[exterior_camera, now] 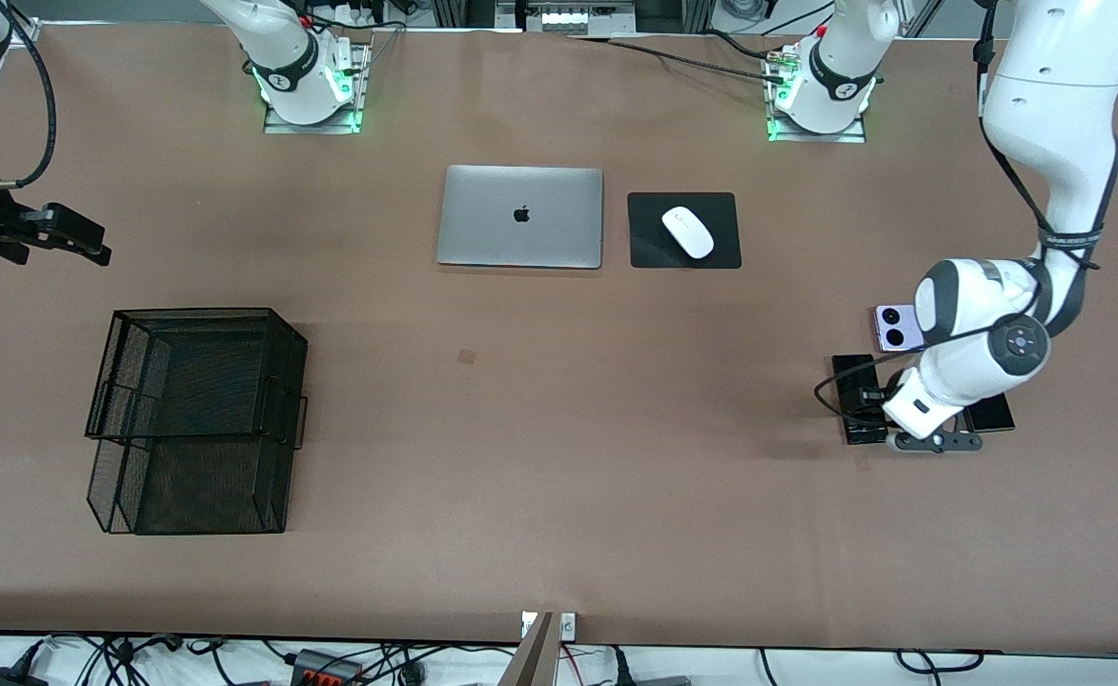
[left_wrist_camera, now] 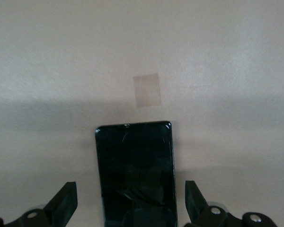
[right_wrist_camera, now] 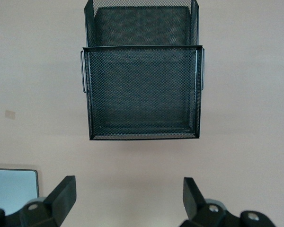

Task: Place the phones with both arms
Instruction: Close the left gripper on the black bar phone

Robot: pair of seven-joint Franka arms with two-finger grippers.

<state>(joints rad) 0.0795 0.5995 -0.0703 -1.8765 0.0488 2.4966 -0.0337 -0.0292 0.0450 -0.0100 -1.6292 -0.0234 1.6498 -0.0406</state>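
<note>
I will place the long slim black phone (exterior_camera: 852, 373) (left_wrist_camera: 135, 161) with both arms, so my left gripper will grab it next by its long side edges.
A long slim black phone (exterior_camera: 852, 373) lies flat near the left arm's end of the table. My left gripper (exterior_camera: 871, 405) is low over it and open. In the left wrist view the phone (left_wrist_camera: 135, 161) lies between the fingers (left_wrist_camera: 66, 201) with a gap on each side, and the left gripper (left_wrist_camera: 130, 203) holds nothing. A small lilac-white phone (exterior_camera: 892, 327) with two black lenses lies beside it, farther from the front camera. A small black phone (exterior_camera: 995, 416) is mostly hidden under the left arm. My right gripper (exterior_camera: 90, 248) waits open and empty in the air, also seen in its wrist view (right_wrist_camera: 130, 198).
A black two-tier mesh tray (exterior_camera: 282, 381) stands toward the right arm's end and shows in the right wrist view (right_wrist_camera: 142, 137). A closed silver laptop (exterior_camera: 520, 217) and a white mouse (exterior_camera: 688, 232) on a black pad (exterior_camera: 649, 250) lie mid-table near the bases.
</note>
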